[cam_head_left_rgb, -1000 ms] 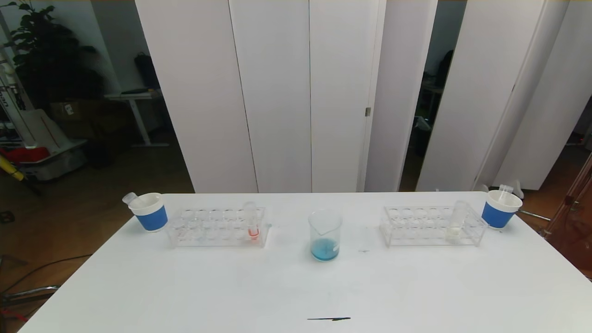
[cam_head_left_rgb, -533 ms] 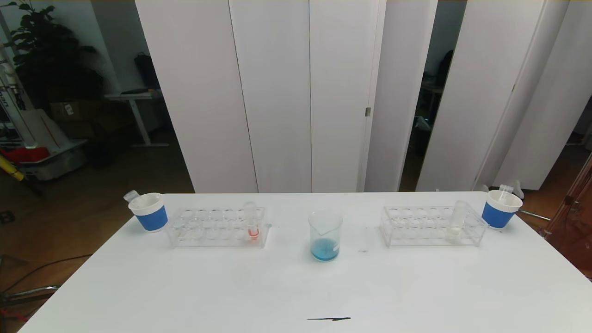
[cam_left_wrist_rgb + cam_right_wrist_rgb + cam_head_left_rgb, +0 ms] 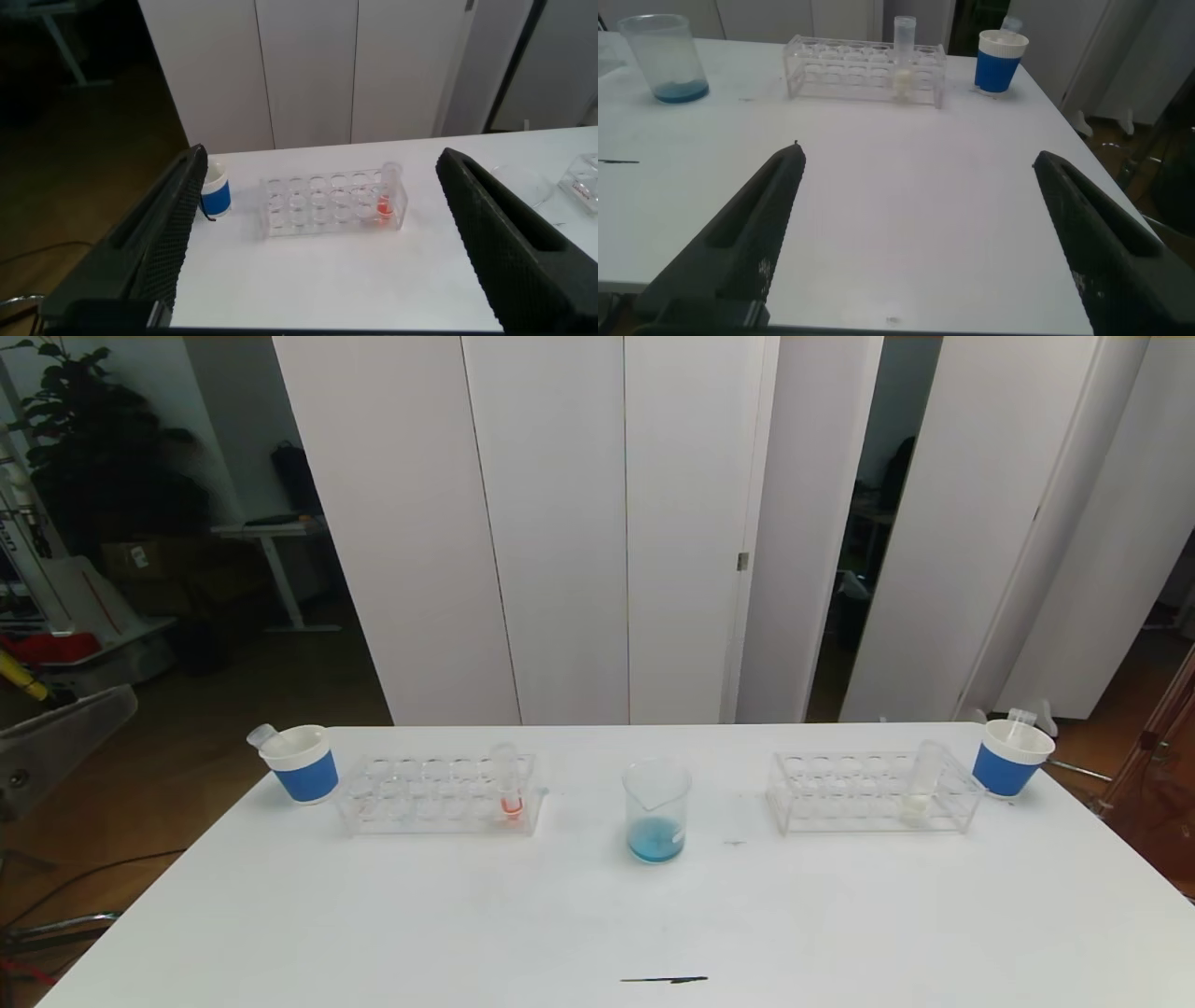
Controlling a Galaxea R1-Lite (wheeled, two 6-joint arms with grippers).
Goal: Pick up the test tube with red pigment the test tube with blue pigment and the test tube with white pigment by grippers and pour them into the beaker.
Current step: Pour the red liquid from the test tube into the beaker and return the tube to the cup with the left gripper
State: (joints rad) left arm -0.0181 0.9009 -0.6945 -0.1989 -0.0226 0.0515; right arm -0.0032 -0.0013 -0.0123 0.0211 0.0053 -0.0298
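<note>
The red test tube's lower half is inside the rack, so my left gripper will next grab the test tube by its upper end (image 3: pixel 391 175), which stands above the holes.
The beaker (image 3: pixel 656 812) stands mid-table with a little blue liquid at its bottom. The test tube with red pigment (image 3: pixel 509 786) stands upright at the right end of the left clear rack (image 3: pixel 437 795). In the right rack (image 3: pixel 873 791) the test tube with white pigment (image 3: pixel 920 786) stands upright. A test tube with blue pigment is out of view. My left gripper (image 3: pixel 322 154) is open and empty, well back from the left rack and the red tube (image 3: pixel 386 194). My right gripper (image 3: pixel 917 154) is open and empty above bare table, far from the white tube (image 3: pixel 903 61).
A blue-banded paper cup (image 3: pixel 301 765) with a clear tube leaning in it stands left of the left rack. A like cup (image 3: pixel 1010 758) stands by the table's right edge. A grey piece (image 3: pixel 56 747) shows at the head view's left edge. A dark mark (image 3: pixel 665 979) lies near the front edge.
A grey piece has come into the head view at its left edge. The beaker, racks, tubes and cups have not moved.
</note>
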